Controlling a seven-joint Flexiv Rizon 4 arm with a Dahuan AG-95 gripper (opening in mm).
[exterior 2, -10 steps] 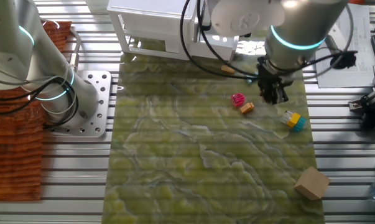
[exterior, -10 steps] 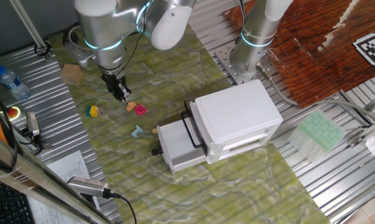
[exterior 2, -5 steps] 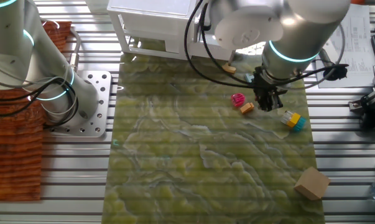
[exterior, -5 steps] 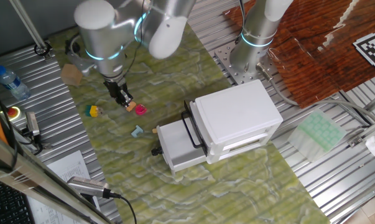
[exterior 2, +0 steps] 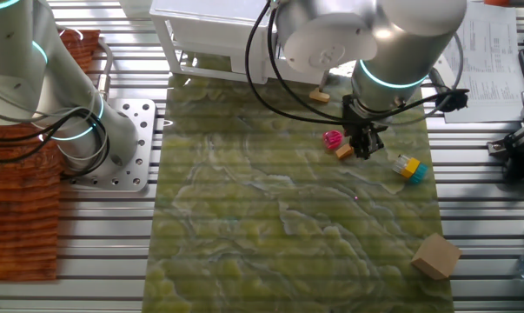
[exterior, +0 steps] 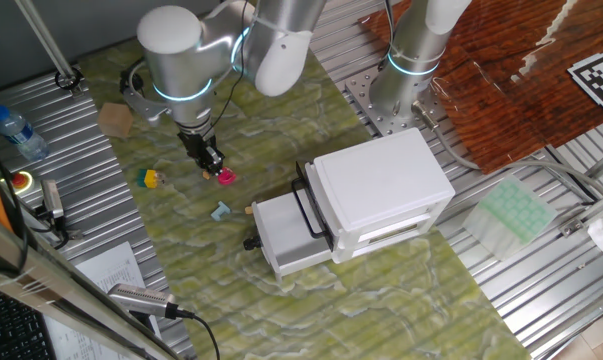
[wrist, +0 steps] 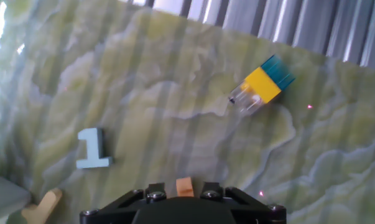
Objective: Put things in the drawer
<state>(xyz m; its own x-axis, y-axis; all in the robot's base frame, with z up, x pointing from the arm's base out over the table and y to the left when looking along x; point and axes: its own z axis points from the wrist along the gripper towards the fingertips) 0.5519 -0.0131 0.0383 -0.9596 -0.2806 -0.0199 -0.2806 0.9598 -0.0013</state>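
My gripper should next grab the little orange piece by its opposite sides to put it in the drawer (exterior: 286, 240).
My gripper (exterior: 211, 160) points down at the green mat, open, with its fingertips either side of the little orange piece (wrist: 185, 185). A small gap shows on each side in the hand view. In the other fixed view the gripper (exterior 2: 363, 146) stands right beside the orange piece (exterior 2: 343, 151), with the pink piece (exterior 2: 333, 138) just past it. The pink piece (exterior: 225, 177) lies next to the gripper. The white drawer (exterior: 286, 240) stands pulled open from the white cabinet (exterior: 381, 185), black bar handle (exterior: 308, 212) on its front.
A yellow and blue piece (wrist: 262, 87) lies on the mat, also in one fixed view (exterior: 149, 179). A light blue piece (wrist: 92, 150) and a tan piece (wrist: 43, 205) lie nearer the drawer. A cardboard block (exterior 2: 435, 256) sits at the mat's edge. My own arm's base (exterior: 406, 70) stands behind the cabinet.
My gripper has moved across the mat from beside the pieces to over the orange piece, and now straddles it. The pieces and the drawer have not moved.
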